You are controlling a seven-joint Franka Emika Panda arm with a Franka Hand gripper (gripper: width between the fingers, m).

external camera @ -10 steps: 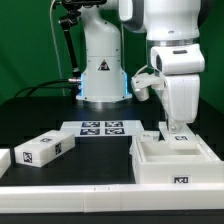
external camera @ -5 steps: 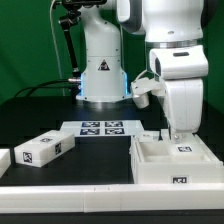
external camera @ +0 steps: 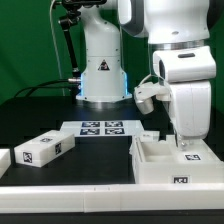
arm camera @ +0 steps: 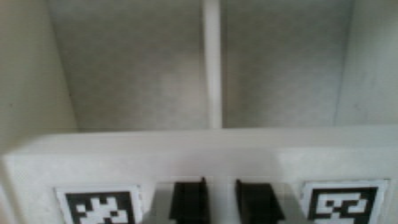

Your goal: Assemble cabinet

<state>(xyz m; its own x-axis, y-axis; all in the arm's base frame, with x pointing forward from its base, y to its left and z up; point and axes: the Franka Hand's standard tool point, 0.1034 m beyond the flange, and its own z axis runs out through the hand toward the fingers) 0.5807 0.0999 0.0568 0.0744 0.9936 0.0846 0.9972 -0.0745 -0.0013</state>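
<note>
The white tagged piece is down inside the cabinet box's rim, so the robot's gripper needs to open now.
My gripper is low over the far right part of the white cabinet box, which lies open side up at the exterior view's right. In the wrist view the two dark fingers stand close together with a narrow white strip between them. They sit against a white piece that carries a tag on either side of them. The box's inside, with a thin ridge, lies beyond it. One tag of this piece shows just below the gripper. My gripper appears shut on this piece.
A long white tagged piece lies at the exterior view's left, another at the far left edge. A small white piece lies behind the box. The marker board lies mid-table before the robot base.
My gripper has moved nearer the exterior camera and toward the exterior view's right, and the tagged piece under it has moved with it. The box and the loose pieces have stayed put.
</note>
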